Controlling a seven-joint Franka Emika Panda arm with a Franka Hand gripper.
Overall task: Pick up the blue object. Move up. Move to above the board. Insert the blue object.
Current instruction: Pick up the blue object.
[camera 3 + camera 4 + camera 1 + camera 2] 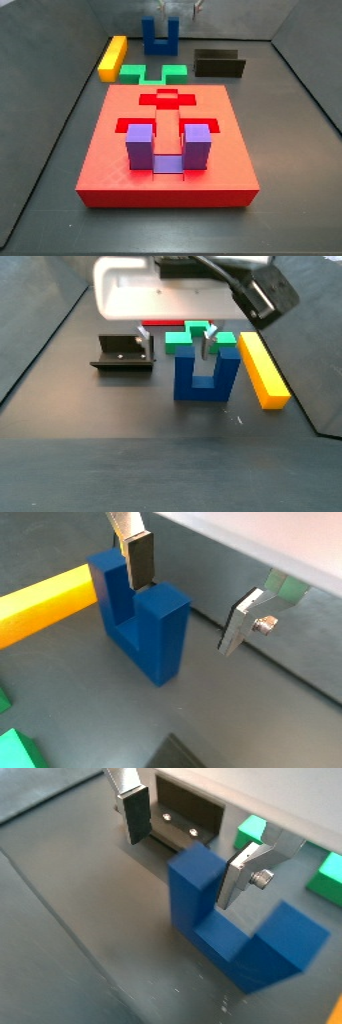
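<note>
My gripper picks up the blue object by its peg [173, 29] beside the dark fixture next, to insert the object into the red board [120, 165].
The blue object [160, 40] stands upright on the floor at the far end, prongs up, and shows in both side views [205, 374]. My gripper [185, 615] is low over it and open. Its two silver fingers are set to straddle one prong: one finger [135, 557] is still above the slot between the prongs, the other finger [246, 620] is outside. In a wrist view [183, 868] the prong [197, 880] lies close to the finger above the slot, with a gap to the other one. The red board [120, 165] lies nearer the front, with a cross recess showing.
A purple U-shaped block [163, 148] sits in the board. A green notched block [154, 73] and a yellow bar [112, 57] lie between the board and the blue object. The fixture [221, 63] stands beside them [123, 353]. Grey walls ring the floor.
</note>
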